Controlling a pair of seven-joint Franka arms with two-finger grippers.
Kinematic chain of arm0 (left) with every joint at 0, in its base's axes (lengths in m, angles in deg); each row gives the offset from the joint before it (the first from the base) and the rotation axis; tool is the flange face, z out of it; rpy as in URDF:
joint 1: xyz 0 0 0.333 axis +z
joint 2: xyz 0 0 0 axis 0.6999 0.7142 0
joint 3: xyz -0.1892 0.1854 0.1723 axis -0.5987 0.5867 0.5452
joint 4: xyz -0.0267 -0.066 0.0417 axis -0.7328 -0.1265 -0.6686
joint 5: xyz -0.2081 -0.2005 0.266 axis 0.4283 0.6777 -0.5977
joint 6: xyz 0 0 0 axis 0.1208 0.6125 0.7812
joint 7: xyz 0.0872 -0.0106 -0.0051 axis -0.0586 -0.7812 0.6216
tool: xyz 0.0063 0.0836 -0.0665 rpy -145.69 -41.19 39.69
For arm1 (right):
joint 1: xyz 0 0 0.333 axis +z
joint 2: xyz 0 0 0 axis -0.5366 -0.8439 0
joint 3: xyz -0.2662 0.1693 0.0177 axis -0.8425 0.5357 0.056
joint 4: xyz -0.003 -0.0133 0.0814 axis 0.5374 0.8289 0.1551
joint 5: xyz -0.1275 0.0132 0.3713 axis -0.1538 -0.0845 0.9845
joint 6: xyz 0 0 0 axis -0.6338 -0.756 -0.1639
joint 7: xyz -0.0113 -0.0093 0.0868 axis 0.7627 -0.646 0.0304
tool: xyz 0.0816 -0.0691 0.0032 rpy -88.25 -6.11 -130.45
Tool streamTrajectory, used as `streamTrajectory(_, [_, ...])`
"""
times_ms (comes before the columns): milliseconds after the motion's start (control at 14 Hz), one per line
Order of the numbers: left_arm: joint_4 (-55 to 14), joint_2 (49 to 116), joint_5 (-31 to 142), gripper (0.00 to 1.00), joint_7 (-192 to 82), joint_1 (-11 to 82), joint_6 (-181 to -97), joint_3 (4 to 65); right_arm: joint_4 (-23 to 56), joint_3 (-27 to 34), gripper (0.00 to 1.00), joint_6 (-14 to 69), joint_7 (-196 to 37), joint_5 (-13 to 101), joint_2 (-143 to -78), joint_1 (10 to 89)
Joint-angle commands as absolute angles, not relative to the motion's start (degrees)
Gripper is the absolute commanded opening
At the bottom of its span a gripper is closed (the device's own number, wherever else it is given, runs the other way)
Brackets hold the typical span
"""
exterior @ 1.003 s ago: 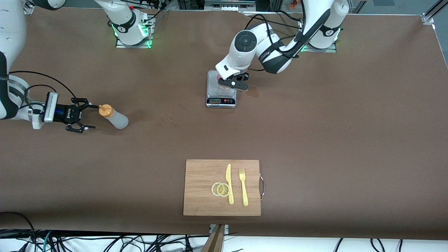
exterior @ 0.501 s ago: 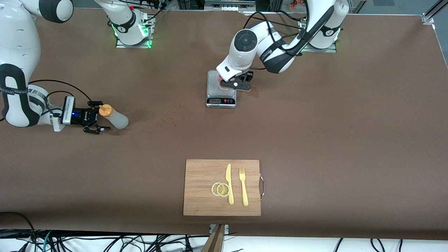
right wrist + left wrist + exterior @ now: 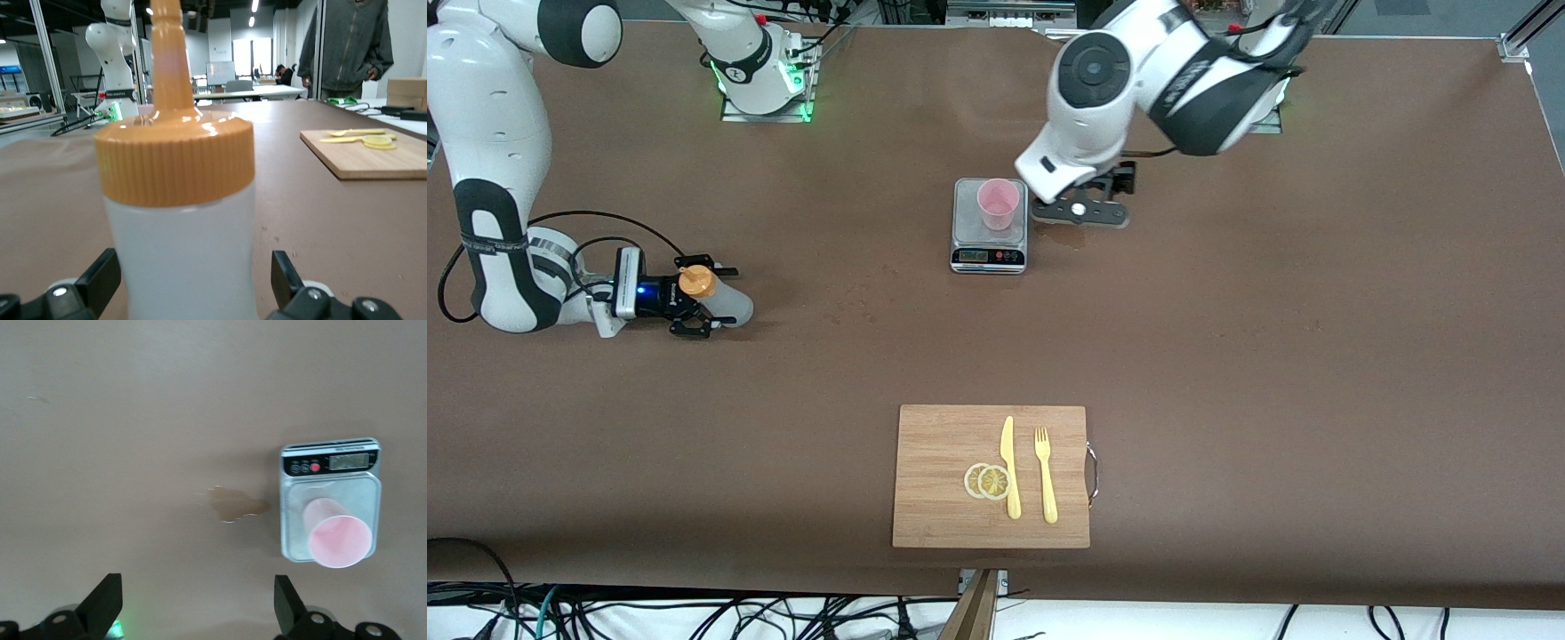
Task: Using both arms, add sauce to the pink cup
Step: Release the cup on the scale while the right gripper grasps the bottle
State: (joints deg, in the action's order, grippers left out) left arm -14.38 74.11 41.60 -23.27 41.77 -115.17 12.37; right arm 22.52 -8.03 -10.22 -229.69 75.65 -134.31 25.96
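My right gripper is to grip the bottle by its white body (image 3: 183,263) next. That keeps the bottle's orange nozzle (image 3: 172,63) free to fill the pink cup.
The pink cup (image 3: 997,204) stands upright on a small scale (image 3: 988,256); it also shows in the left wrist view (image 3: 337,540). My left gripper (image 3: 1080,212) is open and empty, up in the air over the table beside the scale, toward the left arm's end. The sauce bottle (image 3: 727,305), frosted white with an orange cap (image 3: 696,283), stands near the right arm's end. My right gripper (image 3: 706,300) is open with one finger on each side of the bottle (image 3: 183,253), with a gap at each finger (image 3: 100,280).
A wooden cutting board (image 3: 938,444) with a yellow knife (image 3: 1009,467), a fork (image 3: 1045,474) and lemon slices (image 3: 987,481) lies near the front edge. A wet stain (image 3: 1072,236) marks the table beside the scale.
My left gripper has risen off the pink cup and moved aside, leaving it on the scale. My right gripper has slid forward until its fingers flank the bottle.
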Motion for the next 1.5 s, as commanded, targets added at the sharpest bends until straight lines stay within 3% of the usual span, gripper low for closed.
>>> streamTrajectory(0, [-8.29,74.27,40.35,1.00,-30.62,46.77,-108.85,12.03,22.25,-7.24,1.00,-13.05,-232.39,77.17,-134.87,25.59])
streamTrajectory(215, [-5.72,70.87,40.36,1.00,-41.77,50.48,-106.03,13.86,21.81,-7.15,0.97,-13.85,-233.17,77.35,-134.78,25.68])
streamTrajectory(430, [-5.72,69.01,40.44,1.00,-50.04,49.36,-105.58,19.20,21.55,-7.06,0.43,-13.85,-233.09,77.35,-134.78,25.77])
streamTrajectory(573, [-6.33,68.12,40.53,1.00,-51.21,47.24,-107.60,24.66,21.29,-6.97,0.17,-13.94,-232.83,77.35,-134.69,25.77])
streamTrajectory(645, [-6.25,67.34,40.79,1.00,-51.30,47.32,-107.70,27.12,20.41,-6.80,0.12,-13.94,-232.48,77.35,-134.52,25.86])
streamTrajectory(931, [-5.63,66.45,40.62,1.00,-51.56,49.25,-106.03,27.94,19.09,-7.49,0.12,-12.19,-222.75,72.44,-128.03,29.36])
streamTrajectory(1433, [-5.55,64.52,41.49,1.00,-57.36,53.56,-104.71,27.94,21.81,-10.49,0.12,4.50,-199.65,57.78,-108.08,42.45])
